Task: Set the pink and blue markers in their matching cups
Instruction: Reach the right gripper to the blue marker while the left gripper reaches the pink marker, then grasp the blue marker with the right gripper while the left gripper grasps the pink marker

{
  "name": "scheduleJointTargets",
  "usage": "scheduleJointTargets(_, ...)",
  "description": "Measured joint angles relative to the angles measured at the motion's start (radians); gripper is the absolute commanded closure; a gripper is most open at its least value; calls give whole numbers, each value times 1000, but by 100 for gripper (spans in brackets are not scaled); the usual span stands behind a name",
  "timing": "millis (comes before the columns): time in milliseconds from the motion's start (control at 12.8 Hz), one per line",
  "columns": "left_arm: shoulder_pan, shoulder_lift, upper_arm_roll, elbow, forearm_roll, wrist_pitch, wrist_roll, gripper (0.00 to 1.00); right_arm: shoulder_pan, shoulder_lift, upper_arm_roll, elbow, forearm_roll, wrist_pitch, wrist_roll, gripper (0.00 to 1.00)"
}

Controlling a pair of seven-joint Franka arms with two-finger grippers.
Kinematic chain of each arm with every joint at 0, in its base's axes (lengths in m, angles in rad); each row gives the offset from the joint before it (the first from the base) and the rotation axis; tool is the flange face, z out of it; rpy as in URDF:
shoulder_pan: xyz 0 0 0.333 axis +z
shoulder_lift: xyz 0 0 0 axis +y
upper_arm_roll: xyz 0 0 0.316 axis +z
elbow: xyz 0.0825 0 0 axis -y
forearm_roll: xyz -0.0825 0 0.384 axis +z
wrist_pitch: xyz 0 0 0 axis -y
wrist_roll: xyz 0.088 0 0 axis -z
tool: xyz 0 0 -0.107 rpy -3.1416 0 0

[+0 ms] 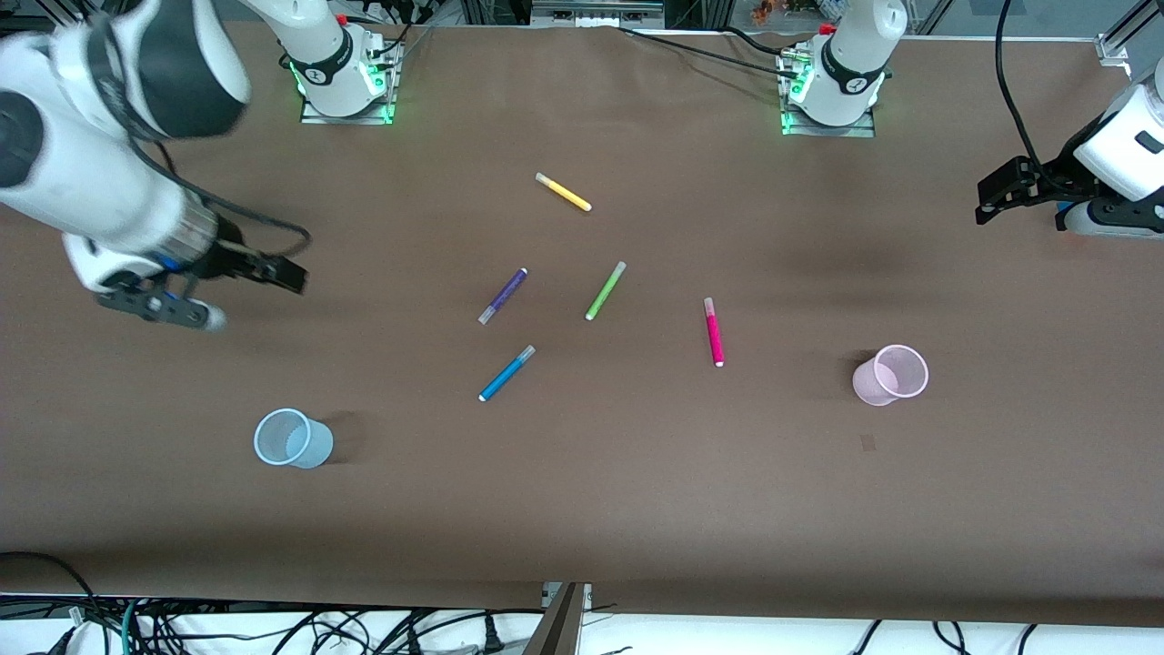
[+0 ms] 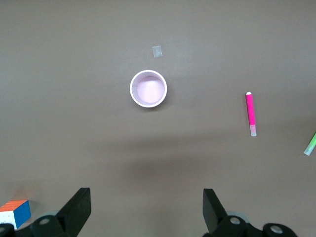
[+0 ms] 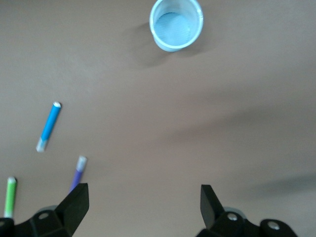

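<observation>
I will next grab the blue marker by its solid blue body (image 1: 503, 380) with my right gripper, so I can stand the blue marker in the pale blue cup (image 1: 293, 438).
The pink marker (image 1: 714, 332) and the blue marker (image 1: 506, 374) lie flat mid-table, apart from each other. The pale pink cup (image 1: 889, 375) stands upright and empty toward the left arm's end. The pale blue cup (image 1: 293, 438) stands upright and empty toward the right arm's end, nearer the front camera. My left gripper (image 1: 987, 196) is open and empty above the table at its own end. Its wrist view shows the pink cup (image 2: 148, 89) and the pink marker (image 2: 251, 112). My right gripper (image 1: 241, 293) is open and empty above bare table at its end. Its wrist view shows the blue cup (image 3: 176, 23) and the blue marker (image 3: 49, 126).
A dark purple pen (image 1: 503, 296), a lime green pen (image 1: 605, 291) and a yellow pen (image 1: 564, 193) lie mid-table, farther from the front camera than the blue marker. A small tape mark (image 1: 867, 443) lies near the pink cup. A coloured cube (image 2: 14, 213) sits under the left gripper.
</observation>
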Motion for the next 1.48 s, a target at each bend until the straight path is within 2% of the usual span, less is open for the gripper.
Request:
scheduleJointTargets(312, -6, 23, -29, -2, 0, -16, 0, 0, 109, 195, 1, 21, 1, 215, 240, 0)
scheduleJointTargets(546, -19, 99, -78, -8, -1, -33, -1, 0, 174, 359, 0, 122, 0, 285, 363, 0)
scheduleJointTargets(702, -27, 165, -98, -9, -22, -20, -15, 0, 194, 436, -1, 167, 0, 326, 403, 0)
scheduleJointTargets(1170, -35, 356, -193, -12, -45, 200, -126, 0, 253, 557, -1, 182, 0, 492, 497, 1)
scheduleJointTargets(1482, -99, 486, -210, -15, -45, 321, -144, 0, 300, 602, -4, 185, -4, 533, 538, 2)
